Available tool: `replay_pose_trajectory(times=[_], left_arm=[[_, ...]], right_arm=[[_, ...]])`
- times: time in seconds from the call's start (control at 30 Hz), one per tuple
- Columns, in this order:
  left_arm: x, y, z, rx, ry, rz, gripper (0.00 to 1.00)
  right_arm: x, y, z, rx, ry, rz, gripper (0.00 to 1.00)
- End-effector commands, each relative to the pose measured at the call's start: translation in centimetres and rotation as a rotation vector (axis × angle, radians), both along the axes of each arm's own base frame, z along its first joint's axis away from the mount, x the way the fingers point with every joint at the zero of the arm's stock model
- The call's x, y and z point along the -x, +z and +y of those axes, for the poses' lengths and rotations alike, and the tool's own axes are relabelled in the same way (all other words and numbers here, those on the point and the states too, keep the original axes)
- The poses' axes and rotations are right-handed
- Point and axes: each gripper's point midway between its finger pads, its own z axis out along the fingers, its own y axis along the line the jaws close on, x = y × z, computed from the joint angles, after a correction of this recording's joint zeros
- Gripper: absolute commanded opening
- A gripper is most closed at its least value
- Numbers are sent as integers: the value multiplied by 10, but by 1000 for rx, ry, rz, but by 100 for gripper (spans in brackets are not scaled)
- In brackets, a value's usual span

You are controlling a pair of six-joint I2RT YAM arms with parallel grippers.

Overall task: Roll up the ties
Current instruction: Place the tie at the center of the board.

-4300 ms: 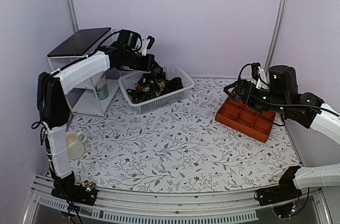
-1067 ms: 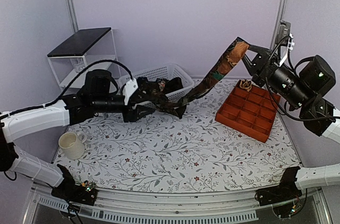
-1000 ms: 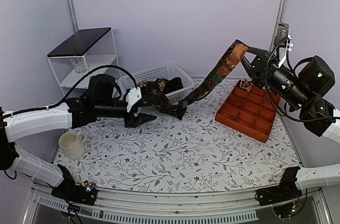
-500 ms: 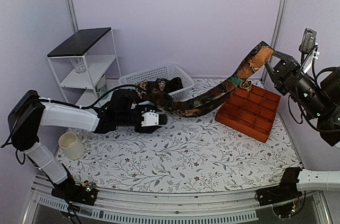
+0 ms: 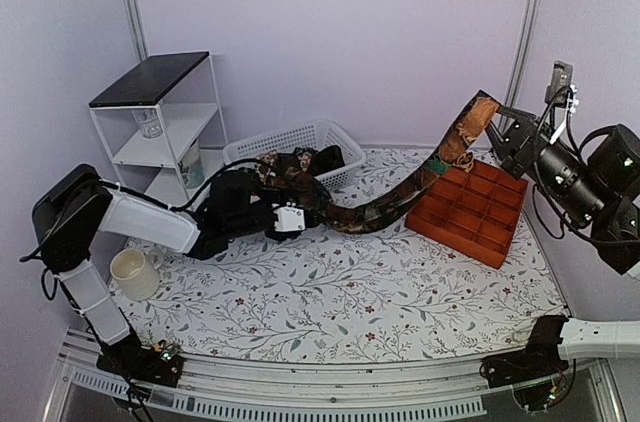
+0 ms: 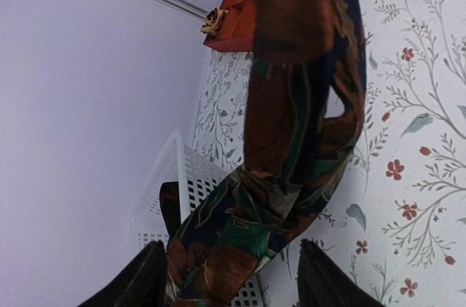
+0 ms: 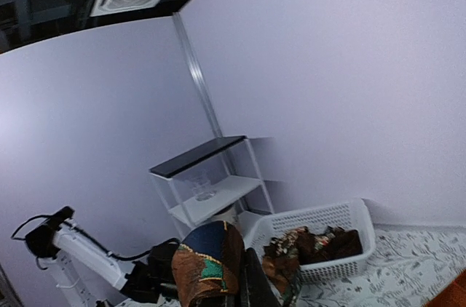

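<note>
Next, my left gripper grabs the tie's part beside the basket, far from the tie's folded end, to straighten the tie for rolling.
A long dark brown, green and rust tie stretches from the white basket up to my right gripper, which is shut on its folded end high above the table. More ties lie bundled in the basket. My left gripper is open, low over the table beside the basket. The tie passes between its two black fingers and fills only part of the gap.
A red compartment tray sits at the right, with a small tan roll at its far corner. A white shelf unit stands at the back left. A cream mug is at the left.
The left gripper has swung right, up to the tie beside the basket, opening slightly. The right gripper went up and right with the tie, then came a little down and left.
</note>
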Motion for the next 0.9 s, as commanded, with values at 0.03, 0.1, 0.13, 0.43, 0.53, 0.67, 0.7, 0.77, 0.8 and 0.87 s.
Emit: replay_pose_trajectory(times=[0.03, 0.1, 0.13, 0.43, 0.53, 0.67, 0.7, 0.77, 0.8, 0.87], left_arm=[[1, -3, 10, 9, 6, -24, 62], [-2, -6, 10, -3, 10, -10, 63], [-4, -9, 9, -13, 6, 2, 64], [-46, -29, 3, -162, 71, -168, 68], [-61, -29, 0, -164, 107, -221, 69], [-73, -40, -6, -163, 124, -266, 70], [-75, -41, -9, -160, 124, -274, 70], [-79, -42, -12, -152, 136, -298, 71], [-81, -42, -14, -149, 142, -314, 71], [-86, -38, -16, -134, 164, -346, 72]], right_arm=[[-37, -40, -61, -11, -382, 284, 0], [-36, -46, -68, -15, -401, 307, 0], [-36, -51, -70, -12, -411, 318, 0], [-39, -89, -90, -9, -514, 421, 0], [-38, -84, -90, -18, -504, 412, 0], [-38, -81, -87, -11, -493, 404, 0], [-38, -80, -86, -13, -490, 403, 0], [-39, -79, -84, -13, -482, 400, 0], [-39, -79, -82, -11, -478, 399, 0], [-40, -77, -79, -4, -473, 397, 0]])
